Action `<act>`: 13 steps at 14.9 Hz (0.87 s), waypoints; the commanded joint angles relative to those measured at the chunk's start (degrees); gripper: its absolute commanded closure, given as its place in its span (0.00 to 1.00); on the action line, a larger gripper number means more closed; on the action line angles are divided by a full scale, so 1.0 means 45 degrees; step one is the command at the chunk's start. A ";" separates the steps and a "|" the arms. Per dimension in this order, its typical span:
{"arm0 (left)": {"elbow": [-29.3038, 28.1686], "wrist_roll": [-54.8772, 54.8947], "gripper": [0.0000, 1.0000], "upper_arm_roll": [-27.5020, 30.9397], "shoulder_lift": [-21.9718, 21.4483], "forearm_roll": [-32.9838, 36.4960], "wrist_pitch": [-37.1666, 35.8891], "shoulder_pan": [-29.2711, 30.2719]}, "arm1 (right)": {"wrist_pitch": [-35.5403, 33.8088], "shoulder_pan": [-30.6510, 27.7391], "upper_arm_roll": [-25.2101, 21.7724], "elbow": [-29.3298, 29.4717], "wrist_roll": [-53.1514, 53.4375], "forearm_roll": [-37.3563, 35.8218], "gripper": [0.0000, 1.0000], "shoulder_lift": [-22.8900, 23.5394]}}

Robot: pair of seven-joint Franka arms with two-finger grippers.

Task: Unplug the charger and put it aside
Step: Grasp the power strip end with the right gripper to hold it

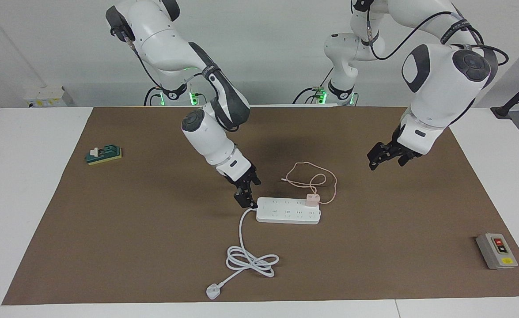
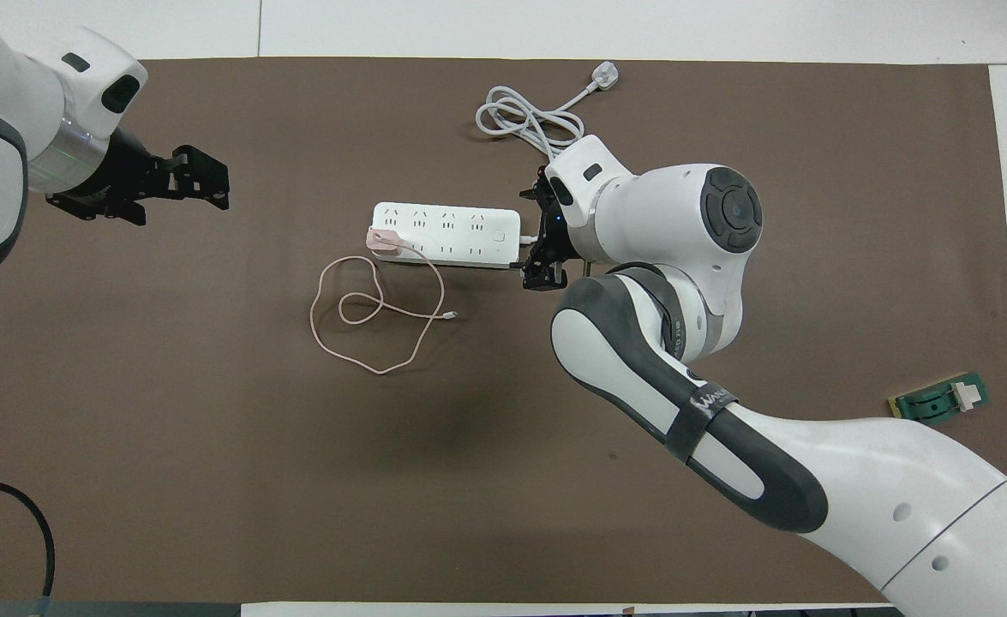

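Observation:
My right gripper takes hold of the power strip by its cord end (image 2: 505, 238) next, to steady the strip while the charger (image 2: 380, 240) is unplugged.
The pale pink charger (image 1: 312, 199) (image 2: 380, 240) sits plugged into the end socket of the white power strip (image 1: 288, 210) (image 2: 446, 234), at the strip's end toward the left arm. Its thin pink cable (image 1: 313, 177) (image 2: 374, 319) loops on the mat on the side nearer the robots. My right gripper (image 1: 246, 199) (image 2: 542, 228) is open and low at the strip's cord end, its fingers straddling that end. My left gripper (image 1: 376, 157) (image 2: 205, 178) hangs open over bare mat toward the left arm's end, well apart from the charger.
The strip's thick white cord (image 1: 250, 260) (image 2: 529, 124) coils farther from the robots and ends in a white plug (image 1: 213, 291) (image 2: 603, 79). A green switch block (image 1: 104, 154) (image 2: 940, 401) lies at the right arm's end, a grey button box (image 1: 496, 251) at the left arm's end.

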 commanded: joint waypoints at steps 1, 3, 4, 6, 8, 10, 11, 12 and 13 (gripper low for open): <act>0.0337 -0.1292 0.00 0.0160 0.0302 0.0158 0.0398 -0.0217 | 0.0705 0.0242 0.0225 0.0271 0.0373 -0.0354 0.00 0.0801; 0.0318 -0.1490 0.00 0.0199 0.0380 0.0410 0.0574 -0.0391 | 0.0687 0.0105 0.0225 0.0427 0.0354 -0.0277 0.00 0.0958; 0.0318 -0.1742 0.00 0.0180 0.0419 0.0663 0.0594 -0.0411 | 0.0687 0.0105 0.0225 0.0447 0.0353 -0.0237 0.00 0.1075; 0.0337 -0.2057 0.00 0.0180 0.0439 0.1344 0.0400 -0.0431 | 0.0745 0.0124 0.0225 0.0447 0.0353 -0.0198 0.00 0.1154; 0.0318 -0.2213 0.00 0.0121 0.0303 0.1759 0.0380 -0.0508 | 0.0706 0.0105 0.0186 0.0447 0.0334 -0.0256 0.00 0.1193; 0.0357 -0.2816 0.00 0.0121 0.0341 0.1779 0.0418 -0.0528 | 0.0765 0.0105 0.0185 0.0447 0.0334 -0.0257 0.00 0.1485; 0.0337 -0.3090 0.00 0.0121 0.0361 0.1837 0.0419 -0.0529 | 0.0688 -0.0031 0.0166 0.0447 0.0276 -0.0257 0.00 0.1544; 0.0337 -0.3305 0.00 0.0101 0.0380 0.1857 0.0419 -0.0625 | 0.0629 -0.0110 0.0166 0.0505 0.0005 -0.0295 0.00 0.1680; 0.0337 -0.3655 0.00 0.0101 0.0419 0.1761 0.0457 -0.0800 | 0.0570 -0.0110 0.0166 0.0622 -0.0114 -0.0199 0.00 0.1759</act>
